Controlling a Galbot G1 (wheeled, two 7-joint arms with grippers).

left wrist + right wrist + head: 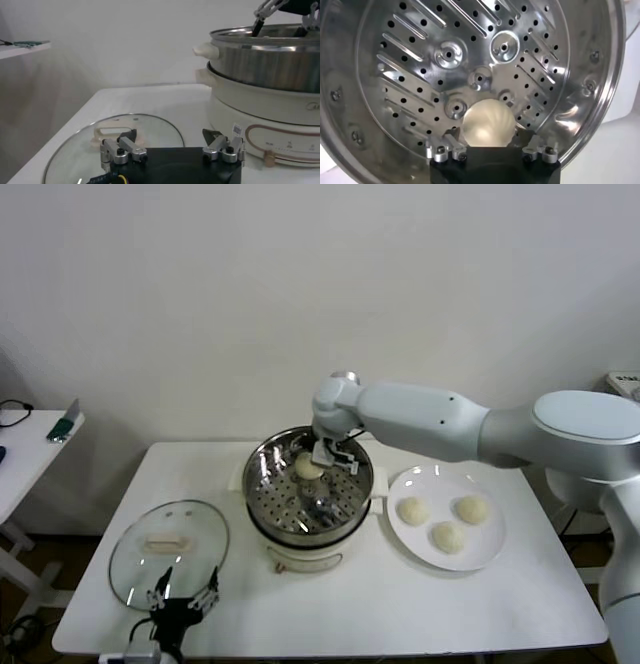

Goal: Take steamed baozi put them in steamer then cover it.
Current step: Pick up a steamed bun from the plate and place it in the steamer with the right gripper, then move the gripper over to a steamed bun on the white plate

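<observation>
Next, my right gripper grabs a baozi from the white plate by its rounded sides, to fill the steamer.
The steamer (pixel 262 484) (pixel 260 55) stands mid-table, its perforated steel tray (pixel 420 60) bare except for one baozi (pixel 308 468) (pixel 488 122). My right gripper (pixel 325 456) (pixel 486 132) reaches down inside the pot with that baozi between its fingers; the fingers stand apart at the bun's sides, open. Three more baozi (pixel 412 510) (pixel 471 508) (pixel 447 536) lie on a white plate (pixel 440 484) right of the steamer. The glass cover (pixel 168 554) (pixel 75 150) lies flat at the table's left. My left gripper (pixel 185 599) (pixel 169 135) is open at the cover's near edge, holding nothing.
A white side table (pixel 30 434) with a small green object stands off to the far left. The steamer's white base and side handle (pixel 205 50) rise close to the right of the left gripper. The table's front edge runs just below the cover.
</observation>
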